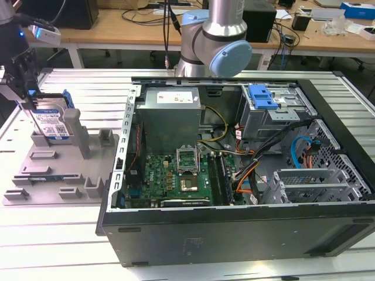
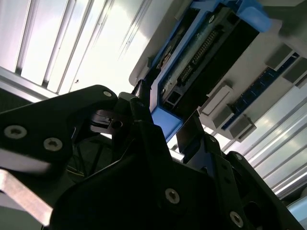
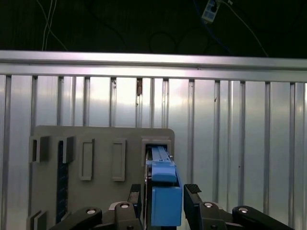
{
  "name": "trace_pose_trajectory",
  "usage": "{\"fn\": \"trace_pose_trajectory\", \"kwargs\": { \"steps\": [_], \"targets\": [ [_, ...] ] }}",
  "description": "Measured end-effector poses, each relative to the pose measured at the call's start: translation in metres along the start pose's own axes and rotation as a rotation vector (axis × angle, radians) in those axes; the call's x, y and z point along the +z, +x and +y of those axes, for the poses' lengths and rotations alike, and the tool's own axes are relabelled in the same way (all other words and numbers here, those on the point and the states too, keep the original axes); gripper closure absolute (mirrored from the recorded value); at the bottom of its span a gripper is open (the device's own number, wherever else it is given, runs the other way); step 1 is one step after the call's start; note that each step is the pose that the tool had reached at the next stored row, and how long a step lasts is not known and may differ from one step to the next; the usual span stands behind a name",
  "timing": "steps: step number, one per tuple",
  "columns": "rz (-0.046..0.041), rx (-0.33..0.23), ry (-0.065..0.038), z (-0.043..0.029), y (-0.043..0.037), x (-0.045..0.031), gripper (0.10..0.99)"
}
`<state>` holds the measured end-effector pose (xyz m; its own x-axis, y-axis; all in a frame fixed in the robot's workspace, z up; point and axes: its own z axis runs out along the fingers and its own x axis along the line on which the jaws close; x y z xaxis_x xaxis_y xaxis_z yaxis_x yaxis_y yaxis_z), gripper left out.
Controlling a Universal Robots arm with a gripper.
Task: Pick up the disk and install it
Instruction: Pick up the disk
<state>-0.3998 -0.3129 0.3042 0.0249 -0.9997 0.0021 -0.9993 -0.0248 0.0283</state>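
The disk's blue bar is between my fingers, with one on each side, so my gripper should close now and it would hold the disk [image 1: 51,123].
The disk [image 1: 51,123], a silver drive with a white-and-blue label and blue rails, stands on edge in a slot of the grey tray [image 1: 58,175] at the exterior view's left. My gripper [image 1: 30,108] hangs over it from above. In the first wrist view the disk's blue rail [image 3: 165,201] runs between my fingers, with a thin dark gap at one finger [image 3: 192,191]. The second wrist view shows the disk's connector edge [image 2: 201,52] just beyond my gripper [image 2: 165,120], whose fingers straddle a blue corner. The gripper is open around the disk.
An open computer case [image 1: 234,234] lies on the slatted metal table to the exterior view's right of the tray. Inside are a motherboard, cables and a drive cage with a blue latch [image 1: 262,96]. The arm's base stands behind the case. Upright posts rise from the tray [image 3: 100,139].
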Motion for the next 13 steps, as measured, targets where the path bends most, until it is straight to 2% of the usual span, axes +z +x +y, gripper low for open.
{"fn": "trace_pose_trajectory", "kwargs": {
  "steps": [13],
  "targets": [
    [0.0000,0.000,0.000,0.0016,0.0000,0.0047,0.604]
  ]
}}
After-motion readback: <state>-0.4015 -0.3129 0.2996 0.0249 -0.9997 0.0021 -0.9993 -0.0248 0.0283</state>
